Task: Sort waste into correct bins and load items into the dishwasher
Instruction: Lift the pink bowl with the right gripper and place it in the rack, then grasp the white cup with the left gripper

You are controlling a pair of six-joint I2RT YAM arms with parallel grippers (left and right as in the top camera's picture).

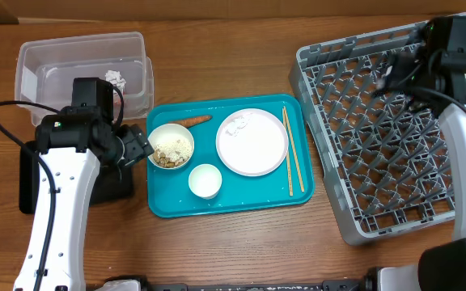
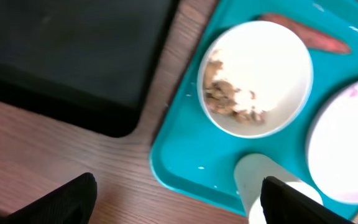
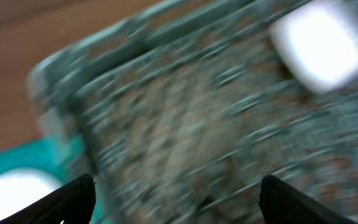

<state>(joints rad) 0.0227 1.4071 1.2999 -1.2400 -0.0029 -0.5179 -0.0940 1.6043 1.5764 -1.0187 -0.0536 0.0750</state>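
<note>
I need to grab the small white cup by its rim with my left gripper, so the cup's base end stays free to hand over to my right gripper.
A white bowl with beige food scraps sits at the left of the teal tray, with an orange carrot piece behind it. A small white cup stands in front. A pale pink plate carries crumpled paper, with chopsticks to its right. My left gripper is open and empty beside the bowl, over the tray's left edge. My right gripper is open above the grey dish rack. That view is blurred. The red wrapper is out of view.
A clear tub at the back left holds crumpled paper. A black tray lies left of the teal tray, partly under my left arm. A blurred white thing shows in the rack's far part.
</note>
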